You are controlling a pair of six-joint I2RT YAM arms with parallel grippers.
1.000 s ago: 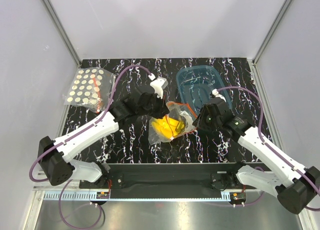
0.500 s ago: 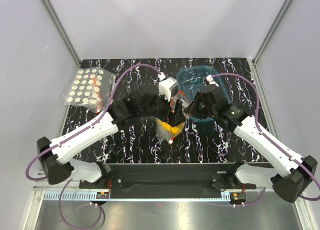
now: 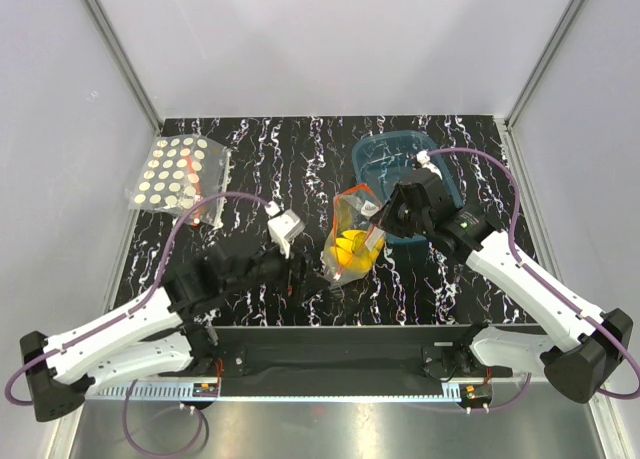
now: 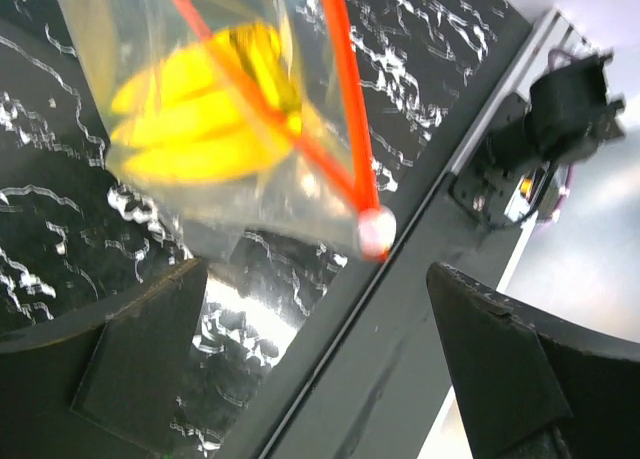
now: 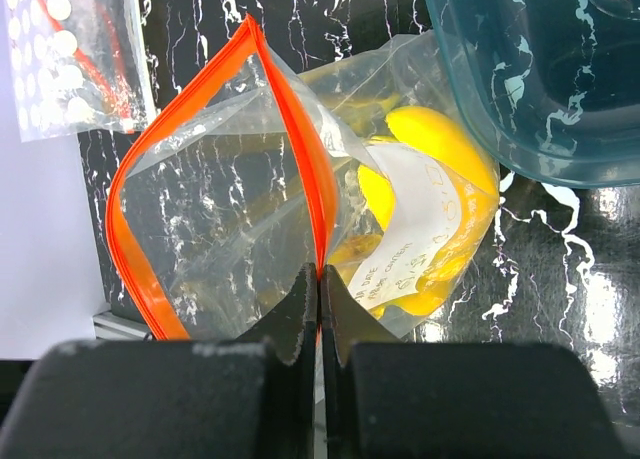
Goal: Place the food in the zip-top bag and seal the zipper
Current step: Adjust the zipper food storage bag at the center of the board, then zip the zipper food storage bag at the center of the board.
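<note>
My left gripper grabs the red-orange zipper's end corner [image 3: 338,275] [image 4: 375,245] next, just beyond the white slider. This leaves the slider free to seal the zipper.
The clear zip-top bag [image 3: 352,237] stands lifted at the table's middle, with the yellow food [image 3: 350,250] inside its lower part. My right gripper [image 3: 381,222] is shut on the red-orange zipper [image 5: 300,149], pinching one stretch of the strip between its fingertips [image 5: 300,297]. In the right wrist view the gripper [image 5: 320,279] holds the bag [image 5: 220,219] with its mouth gaping in a loop, and the food [image 5: 440,149] lies behind a white label. My left gripper [image 3: 298,273] is open near the front edge, apart from the bag. In the left wrist view that gripper [image 4: 318,279] holds nothing, and the bag [image 4: 245,197], food [image 4: 195,129] and zipper [image 4: 342,89] hang beyond it.
A translucent blue tray [image 3: 400,167] sits just behind my right gripper, close to the bag [image 5: 540,79]. A clear bag of pale round discs [image 3: 178,174] lies at the back left [image 5: 70,49]. The dark front rail [image 3: 340,349] runs under my left gripper [image 4: 400,369].
My left gripper opened, let go of the bag and drew back to the near left. My right gripper shut on the zipper and now holds the bag up alone.
</note>
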